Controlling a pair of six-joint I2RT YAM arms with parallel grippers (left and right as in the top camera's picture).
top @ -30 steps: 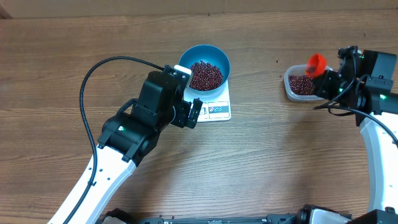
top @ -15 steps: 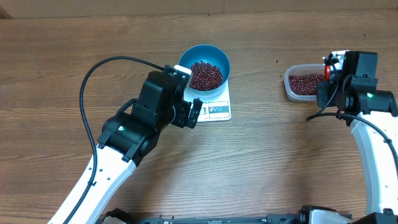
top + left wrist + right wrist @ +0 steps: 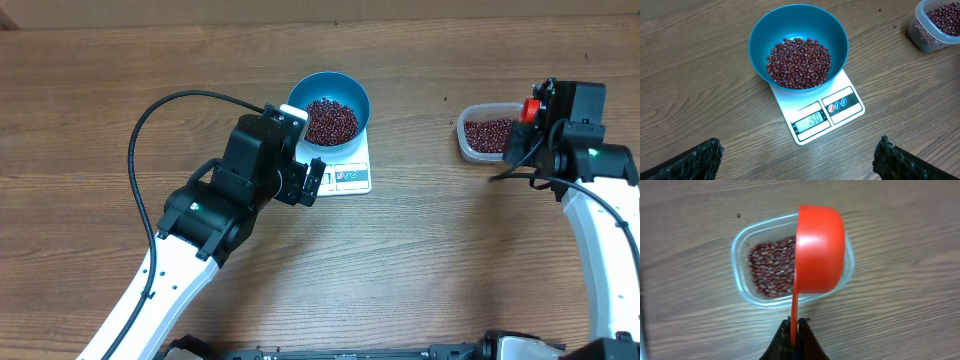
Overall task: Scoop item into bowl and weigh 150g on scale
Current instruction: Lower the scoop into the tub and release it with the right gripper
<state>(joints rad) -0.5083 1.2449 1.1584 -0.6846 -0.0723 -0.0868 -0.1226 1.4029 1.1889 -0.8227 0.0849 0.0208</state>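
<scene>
The red scoop (image 3: 529,110) stays held in my right gripper for now: the cup hangs sideways above the tub's rim (image 3: 496,106). I should lower it about 6 cm toward the beans and move it about 2 cm to the left first, then let go.
The blue bowl (image 3: 352,92) sits on the white scale (image 3: 352,178) and holds a heap of dark red-brown beans, the item (image 3: 330,120). In the left wrist view the bowl (image 3: 760,35) with the item (image 3: 799,62) stands on the scale (image 3: 840,107), whose display reads 150. My left gripper (image 3: 799,147) is open and empty, hovering just in front of the scale. My right gripper (image 3: 794,325) is shut on the thin handle of a red scoop (image 3: 820,250). The scoop hangs over the right end of a clear tub (image 3: 740,295), its rounded outside towards the camera.
The clear tub (image 3: 466,145) of beans stands at the right of the wooden table, well apart from the scale. My left arm (image 3: 200,215) and its black cable (image 3: 150,120) cross the table's left half.
My right arm has turned and carried the red scoop from the tub's upper right to its right end. The left arm, bowl and scale have not moved.
</scene>
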